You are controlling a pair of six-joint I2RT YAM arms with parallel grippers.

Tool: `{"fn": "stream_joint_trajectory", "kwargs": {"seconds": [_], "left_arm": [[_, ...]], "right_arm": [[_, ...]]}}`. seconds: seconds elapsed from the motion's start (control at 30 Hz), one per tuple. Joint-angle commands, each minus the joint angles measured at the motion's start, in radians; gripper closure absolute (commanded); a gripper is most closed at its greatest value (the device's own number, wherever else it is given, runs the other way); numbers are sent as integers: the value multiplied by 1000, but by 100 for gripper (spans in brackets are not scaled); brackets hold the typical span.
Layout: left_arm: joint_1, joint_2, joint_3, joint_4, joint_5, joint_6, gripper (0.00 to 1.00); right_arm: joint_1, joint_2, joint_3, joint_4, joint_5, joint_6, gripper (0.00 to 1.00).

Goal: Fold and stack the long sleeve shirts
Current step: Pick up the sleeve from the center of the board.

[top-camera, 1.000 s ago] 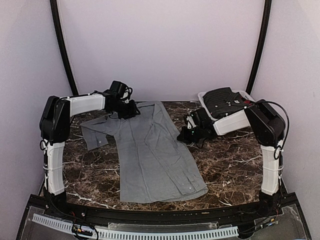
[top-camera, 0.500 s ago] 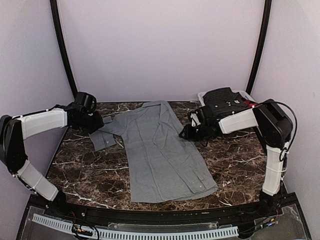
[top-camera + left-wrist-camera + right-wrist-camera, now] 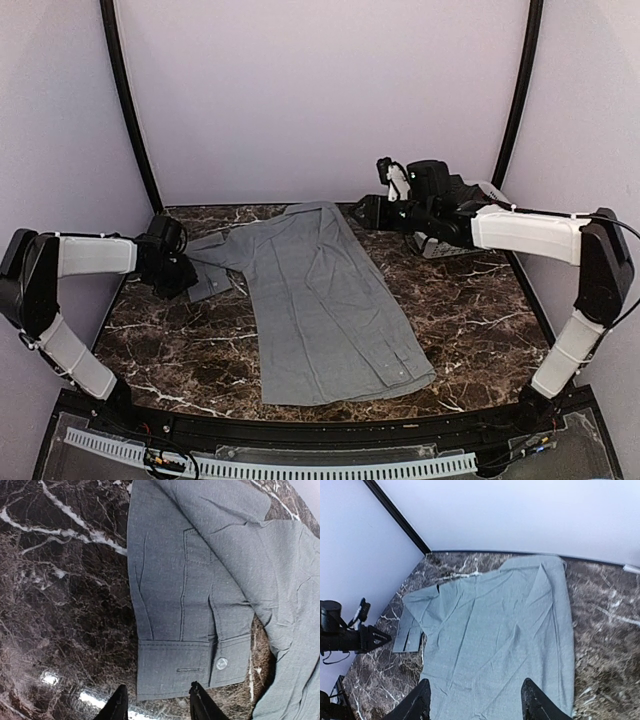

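Observation:
My left gripper grabs the sleeve by its outer side edge, at the cuff's seam, next, to fold it inward and hand it to my right gripper.
One grey long sleeve shirt (image 3: 320, 300) lies spread flat on the dark marble table (image 3: 470, 320), hem toward the near edge. Its left sleeve is folded back, with the buttoned cuff (image 3: 185, 667) at the far left. My left gripper (image 3: 157, 702) is open and low at that cuff, its fingertips either side of the cuff's end, gripping nothing. My right gripper (image 3: 476, 700) is open and empty, held high over the shirt (image 3: 495, 630) near the back right (image 3: 362, 213).
A white basket (image 3: 440, 245) stands at the back right corner, mostly hidden behind my right arm. Black curved posts (image 3: 125, 100) rise along both side walls. Bare marble lies right of the shirt and in front of the left arm.
The left arm swung out from the collar to the left and now sits at the cuff. The right gripper opened, let go of the shirt's right edge and rose toward the back.

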Motion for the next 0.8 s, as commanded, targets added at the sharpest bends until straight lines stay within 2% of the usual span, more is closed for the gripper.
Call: {"fn": "stream_joint_trajectory", "kwargs": {"seconds": [0.0,0.13,0.3,0.47,0.57,0.6,0.73,0.77], "left_arm": [[2,64,0,38,14,34,58],[1,116,18,28,-10,41,57],[-1,170,46,29,-23,53,55],[-14,238,95,-10,-58,60,57],[-18,260,101,-16,-74,60,70],[-19,263,102,-20,-77,60,77],[-19,263,121,-41,-99,72,98],[-19,255,126,-49,-116,75,99]], "right_arm": [[4,-116,-20,54,122,-40,39],[-1,-171,-19,51,182,-61,20],[-18,-226,-43,61,253,-37,3],[-37,-291,-121,143,284,-8,1],[-50,-307,-138,169,235,-32,2],[-50,-305,-123,150,220,-39,1],[-51,-289,-95,113,176,-54,1],[-51,-288,-98,118,173,-51,1]]}}
